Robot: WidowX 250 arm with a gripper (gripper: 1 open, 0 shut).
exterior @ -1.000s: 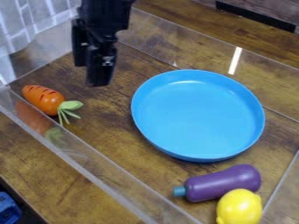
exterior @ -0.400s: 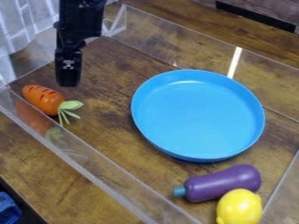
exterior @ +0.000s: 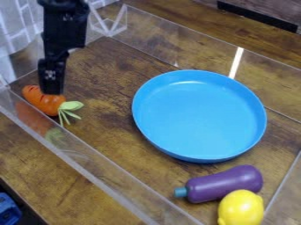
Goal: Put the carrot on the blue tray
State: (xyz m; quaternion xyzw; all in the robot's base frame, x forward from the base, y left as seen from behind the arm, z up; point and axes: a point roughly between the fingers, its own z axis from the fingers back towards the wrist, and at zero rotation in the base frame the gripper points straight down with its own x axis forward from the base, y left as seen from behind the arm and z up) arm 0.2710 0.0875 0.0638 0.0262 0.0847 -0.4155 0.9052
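Observation:
My gripper's fingers are above the carrot's orange top (exterior: 45, 100) and don't reach the carrot's sides yet, so my gripper should go lower before it closes on the carrot.
The carrot (exterior: 44, 102) is a small orange toy with a light green leafy top, lying on the wooden table at the left, close to the clear front wall. My gripper (exterior: 49, 79) hangs straight down right over its orange end, fingers open, with nothing between them. Its lower tips overlap the carrot's top edge in this view; contact cannot be told. The blue tray (exterior: 200, 114) is a large round blue plate in the middle of the table, empty, well to the right of the carrot.
A purple eggplant toy (exterior: 223, 183) and a yellow lemon toy (exterior: 241, 209) lie at the front right. Clear plastic walls (exterior: 106, 171) border the table along the front and left.
The gripper has moved left and down from above the table's middle-left to right over the carrot, and rolled slightly. The carrot, tray and other toys have not moved.

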